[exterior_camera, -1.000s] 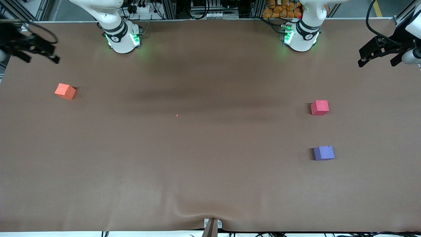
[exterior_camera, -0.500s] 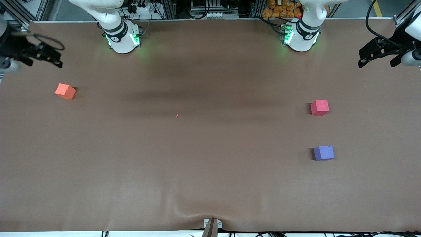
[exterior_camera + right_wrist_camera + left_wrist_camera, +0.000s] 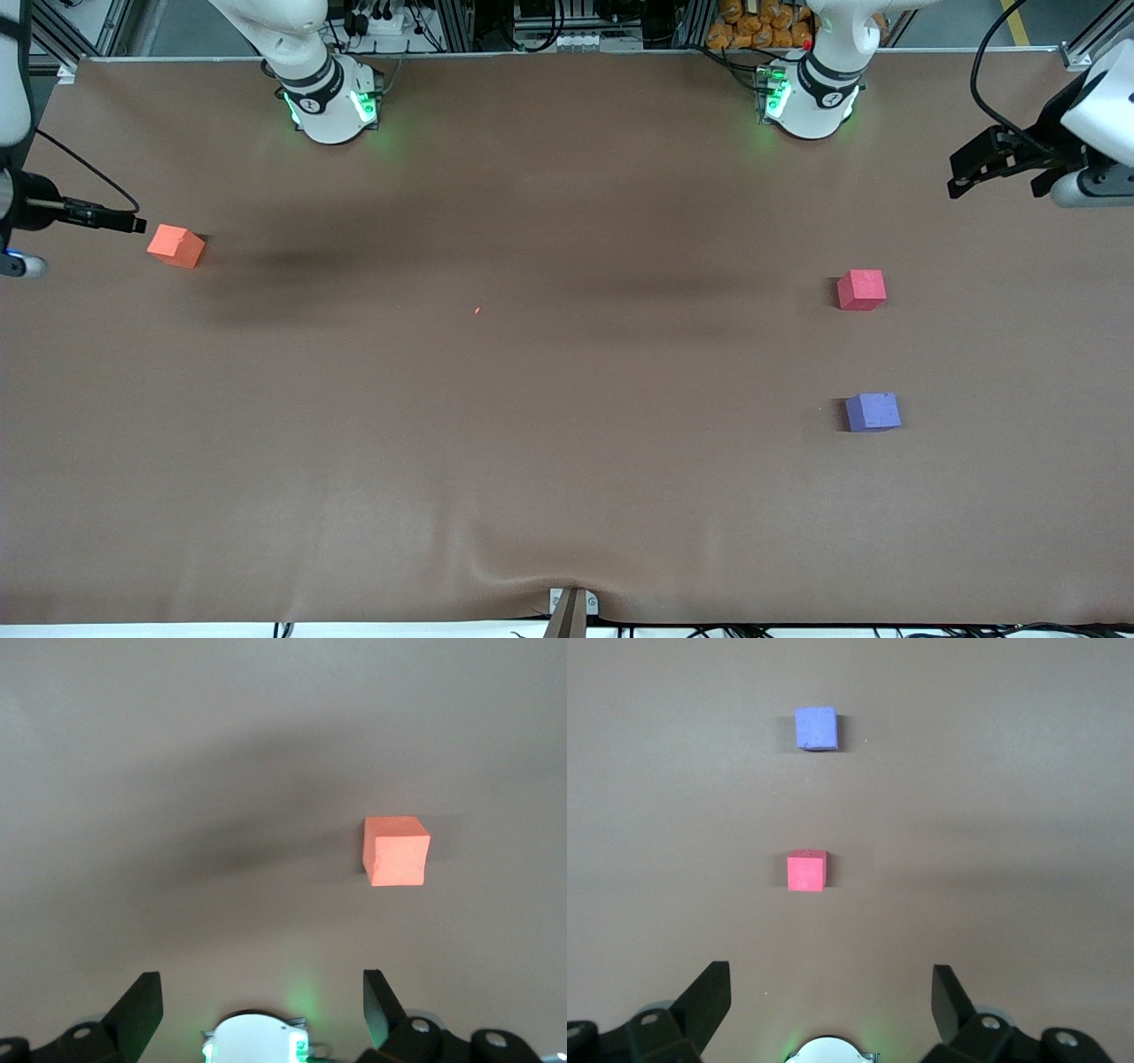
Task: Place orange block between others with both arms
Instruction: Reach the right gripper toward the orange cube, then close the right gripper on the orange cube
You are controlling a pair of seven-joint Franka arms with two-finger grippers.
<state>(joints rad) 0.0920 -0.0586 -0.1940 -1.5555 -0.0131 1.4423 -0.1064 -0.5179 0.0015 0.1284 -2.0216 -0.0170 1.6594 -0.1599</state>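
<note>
My right gripper grabs the orange block by its opposite sides next, to set it between the pinkish-red cube and the purple cube.
The orange block lies on the brown table at the right arm's end. My right gripper hangs open well above it, apart from it, with nothing between its fingers. The others, a pinkish-red cube and a purple cube, sit at the left arm's end with a gap between them; the purple one is nearer the front camera. My left gripper hovers open and empty over the table's edge at that end, away from both cubes.
The two arm bases stand along the table's back edge. A tiny orange speck lies mid-table. A clamp and a crease in the brown cover mark the front edge.
My right gripper has come down and toward the orange block, but is still well above it. My left gripper has shifted a little toward the table's middle. The cubes have not moved.
</note>
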